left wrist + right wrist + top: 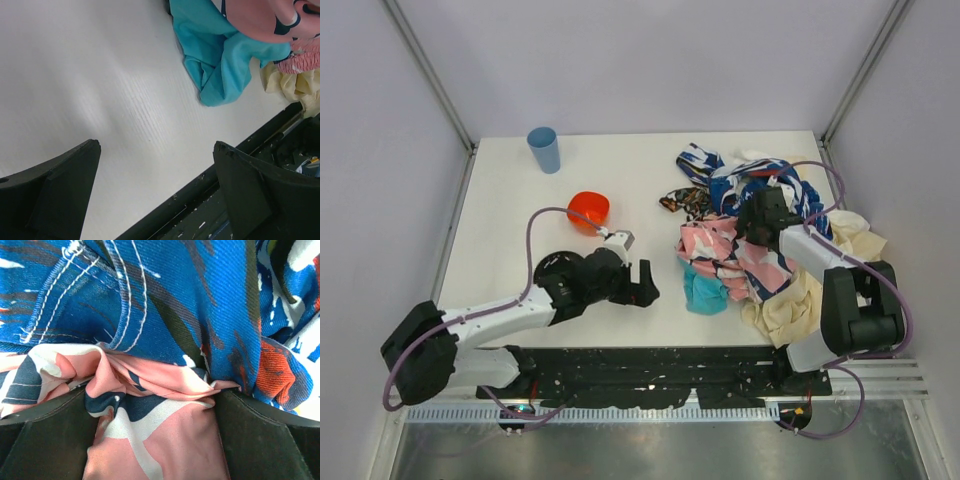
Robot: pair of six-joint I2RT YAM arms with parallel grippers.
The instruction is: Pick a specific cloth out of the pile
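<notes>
The turquoise cloth [704,291] has an exposed crumpled part. My left gripper will next grab that part to pick out the turquoise cloth alone, leaving the pink cloth.
The turquoise cloth [704,291] lies at the near-left edge of the pile [770,230], partly tucked under the pink-white-navy cloth [715,245]. In the left wrist view the turquoise cloth [220,65] is crumpled on the table ahead and to the right. My left gripper [645,285] [156,145] hovers open over bare table just left of it, holding nothing. My right gripper [752,225] [150,395] is pushed down into the pile. Its jaws stand wide, with the pink patterned cloth [165,440] bunched between the fingers and the blue patterned cloth [175,300] just beyond.
An orange bowl [588,209] sits behind my left arm and a blue cup [544,150] stands at the far left. A cream cloth [790,305] spills toward the near right edge. A dark floral piece [685,202] lies at the pile's far left. The black base rail [225,210] runs close under my left gripper.
</notes>
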